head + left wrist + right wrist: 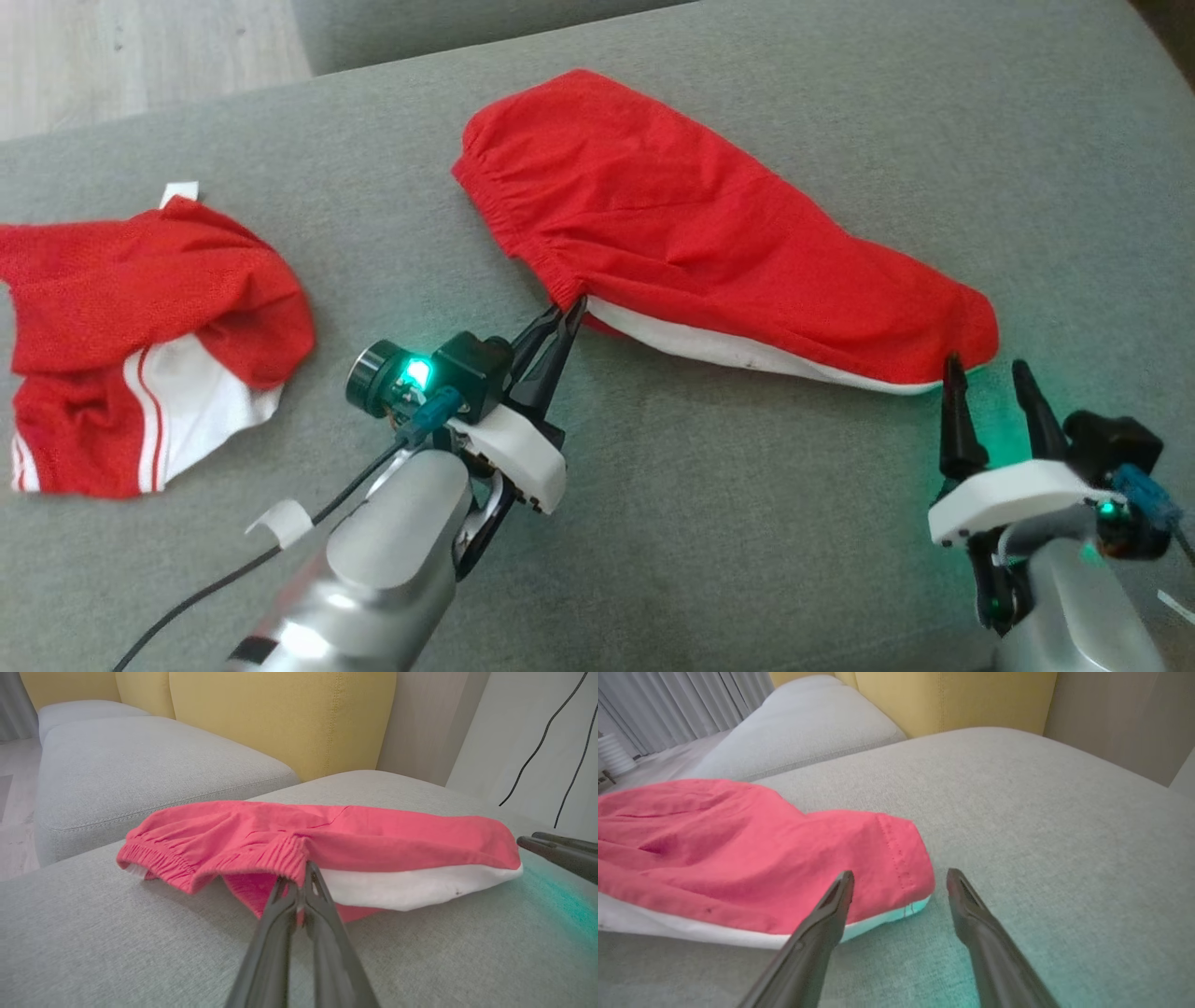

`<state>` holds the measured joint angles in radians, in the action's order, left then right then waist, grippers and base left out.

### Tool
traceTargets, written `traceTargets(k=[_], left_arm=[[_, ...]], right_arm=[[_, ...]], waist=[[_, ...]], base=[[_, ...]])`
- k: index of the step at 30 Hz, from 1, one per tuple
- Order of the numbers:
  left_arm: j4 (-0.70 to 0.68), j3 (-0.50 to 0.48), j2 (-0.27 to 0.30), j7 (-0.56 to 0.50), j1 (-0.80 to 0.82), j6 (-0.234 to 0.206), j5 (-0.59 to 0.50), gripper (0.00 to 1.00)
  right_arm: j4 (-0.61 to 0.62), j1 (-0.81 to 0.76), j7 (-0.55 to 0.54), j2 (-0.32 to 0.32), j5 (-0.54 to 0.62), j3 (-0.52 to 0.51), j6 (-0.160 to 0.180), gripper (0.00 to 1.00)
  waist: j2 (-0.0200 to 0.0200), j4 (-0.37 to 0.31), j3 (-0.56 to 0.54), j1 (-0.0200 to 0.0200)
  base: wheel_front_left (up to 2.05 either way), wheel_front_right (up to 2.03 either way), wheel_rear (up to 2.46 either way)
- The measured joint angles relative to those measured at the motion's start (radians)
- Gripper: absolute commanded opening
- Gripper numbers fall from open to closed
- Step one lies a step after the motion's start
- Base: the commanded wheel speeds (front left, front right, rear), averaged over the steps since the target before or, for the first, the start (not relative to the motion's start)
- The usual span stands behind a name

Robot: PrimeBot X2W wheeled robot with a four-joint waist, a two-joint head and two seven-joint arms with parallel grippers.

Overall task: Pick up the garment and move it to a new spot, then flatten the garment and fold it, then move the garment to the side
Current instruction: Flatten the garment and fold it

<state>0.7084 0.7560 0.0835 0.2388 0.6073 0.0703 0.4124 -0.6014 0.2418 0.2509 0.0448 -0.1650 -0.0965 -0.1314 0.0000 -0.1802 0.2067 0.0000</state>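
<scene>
My right gripper will grab the red shorts next by their leg-hem corner (970, 342) (911, 890). Then it can stretch the shorts flat for folding.
The garment (709, 233), red shorts with a white side panel, lies stretched across the grey cushion (709, 523). My left gripper (568, 313) is shut on the elastic waistband at its near corner; in the left wrist view the closed gripper (303, 879) pinches the gathered band of the garment (373, 835). My right gripper (988, 371) is open just in front of the hem end, and its left fingertip (844, 882) overlaps the garment (738, 858) edge while the right one stays over bare cushion.
Another red and white garment (140, 345) lies crumpled at the left of the cushion. A second grey cushion (140, 765) and yellow backrests (280, 714) stand beyond. Wooden floor (112, 47) shows at the far left. A wall with hanging cables (546, 732) is to the right.
</scene>
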Motion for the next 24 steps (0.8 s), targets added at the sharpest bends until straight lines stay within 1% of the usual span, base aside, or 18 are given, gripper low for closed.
traceTargets(k=[8,15,18,24], left_arm=[[-0.014,0.016,-0.001,0.0,-0.006,-0.004,0.0,0.0],[-0.02,0.021,-0.002,0.0,-0.014,-0.009,0.001,0.0],[-0.021,0.024,-0.002,0.0,-0.014,-0.009,0.002,0.0],[-0.021,0.031,-0.002,0.0,-0.014,-0.009,0.01,0.0]], right_arm=[[-0.117,0.037,0.0,0.0,0.069,-0.054,0.0,1.0],[-0.167,0.077,0.0,0.0,0.104,-0.066,0.0,1.0],[-0.207,0.09,0.0,0.0,0.135,-0.078,0.0,1.0],[-0.27,0.119,0.002,0.001,0.157,-0.077,0.0,1.0]], waist=[[0.0,0.023,0.003,0.0],[0.0,0.026,0.007,0.0],[0.0,0.027,0.006,0.0],[0.0,0.03,-0.001,0.0]], base=[[0.0,0.0,0.0],[0.0,0.0,0.0],[0.0,0.0,0.0],[0.0,0.0,0.0]])
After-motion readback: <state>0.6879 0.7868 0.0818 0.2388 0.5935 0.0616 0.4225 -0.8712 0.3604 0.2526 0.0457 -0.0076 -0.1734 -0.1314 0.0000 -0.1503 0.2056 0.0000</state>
